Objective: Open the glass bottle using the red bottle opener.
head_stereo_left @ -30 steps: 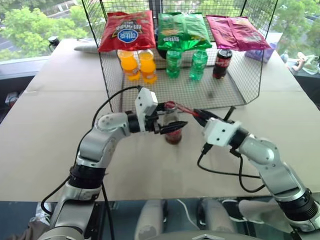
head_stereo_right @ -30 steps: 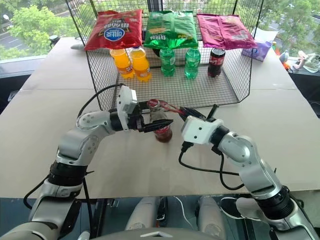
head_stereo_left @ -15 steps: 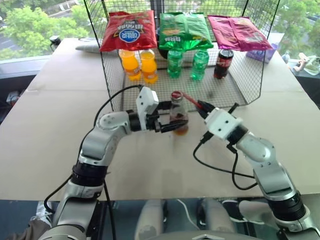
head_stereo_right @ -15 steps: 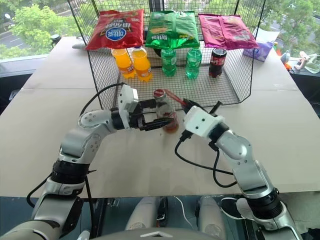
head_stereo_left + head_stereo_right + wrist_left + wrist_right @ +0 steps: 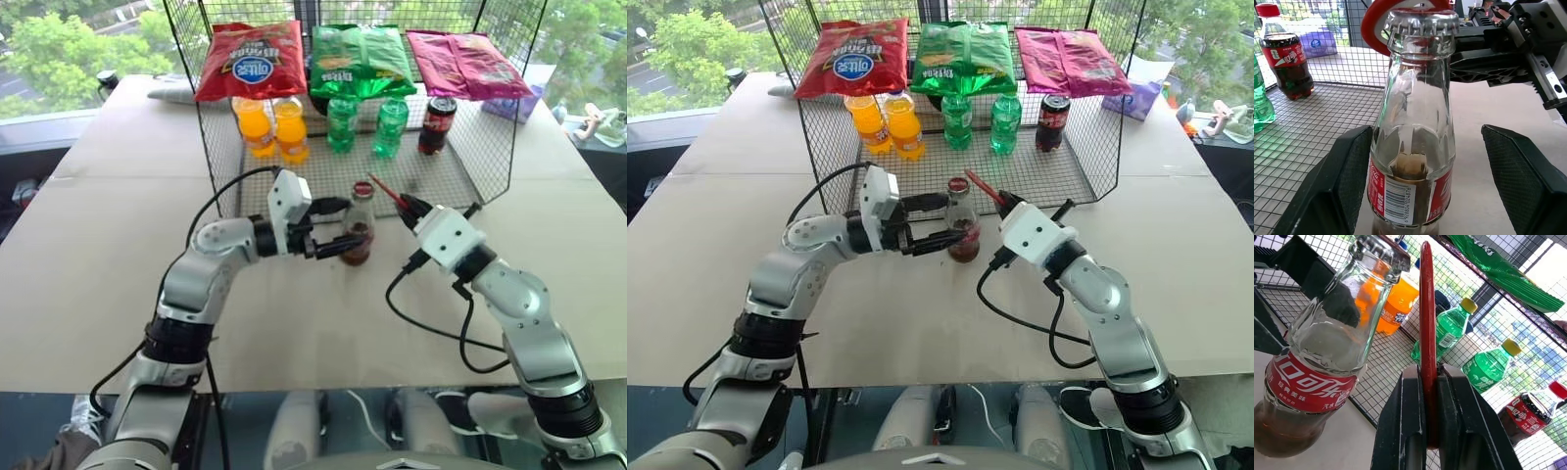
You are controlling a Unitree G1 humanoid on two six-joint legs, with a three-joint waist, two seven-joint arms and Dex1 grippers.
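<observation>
Next, my left gripper holds the glass bottle by its body just above the label point(image 5: 361, 219), since the red opener's ring point(image 5: 378, 183) crowds the metal cap.
The glass bottle point(image 5: 357, 235) stands upright on the table in front of the wire rack, its metal cap point(image 5: 1421, 22) on and a little brown liquid at the bottom. My left gripper point(image 5: 355, 223) reaches in level from the left and is open around the bottle's body. One finger point(image 5: 1347, 181) lies against the label and the other finger point(image 5: 1518, 176) stands clear of it. My right gripper point(image 5: 404, 204) is shut on the handle of the red bottle opener point(image 5: 1426, 308). The opener's ring head point(image 5: 1376, 19) sits right beside the cap, with a narrow gap in the right wrist view.
The wire mesh rack point(image 5: 460, 166) right behind the bottle holds orange soda bottles point(image 5: 272, 125), green bottles point(image 5: 364, 122), a dark cola bottle point(image 5: 436, 122) and snack bags point(image 5: 250, 59). A black cable point(image 5: 431, 328) loops from my right wrist over the table.
The bottle was tilted with the opener's head at its cap; it now stands upright, nearer my left fingertips. My right gripper has rolled and drawn the opener slightly up and away.
</observation>
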